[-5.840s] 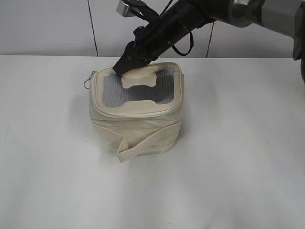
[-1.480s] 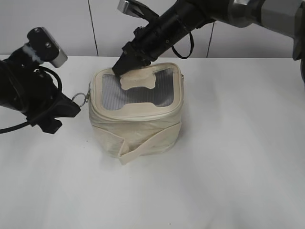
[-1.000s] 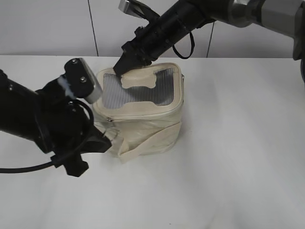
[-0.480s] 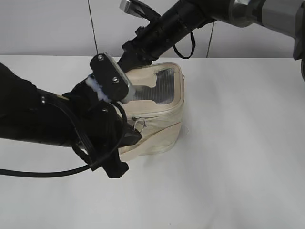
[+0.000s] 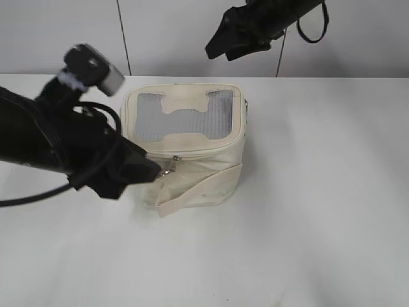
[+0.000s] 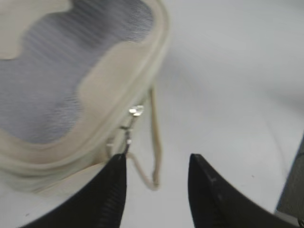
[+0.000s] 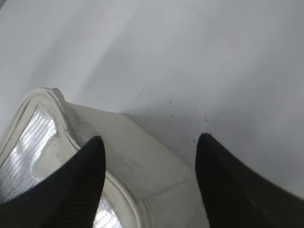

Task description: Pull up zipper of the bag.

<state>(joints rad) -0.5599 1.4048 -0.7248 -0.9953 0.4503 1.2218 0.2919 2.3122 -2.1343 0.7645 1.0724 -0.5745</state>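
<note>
The bag needs to be held steady while the lid's zipper (image 5: 171, 165) is pulled up, so I should grab the bag's back rim (image 5: 200, 87) with my left gripper next.
The cream bag (image 5: 192, 179) stands on the white table, its lid showing a grey mesh window (image 5: 182, 125) and a cream tab. The zipper track runs round the lid rim. A small silver pull (image 5: 171, 164) hangs at the front rim; it also shows in the left wrist view (image 6: 136, 111). My left gripper (image 6: 156, 164) is open and empty just in front of the bag, its left finger near the pull's dangling end. My right gripper (image 7: 149, 142) is open and empty, raised above and behind the bag (image 7: 142, 161). In the exterior view it sits high at the back (image 5: 220, 45).
The white table (image 5: 319, 211) extends to the right and in front of the bag. The loose end of the flat strap (image 5: 167, 206) sticks out at the bag's lower front; it also shows in the left wrist view (image 6: 154, 171). A grey wall stands behind.
My right gripper let go of the lid's tab and rose up and back. My left arm drew back to the left from the bag's front; the pull now sits at the front rim.
</note>
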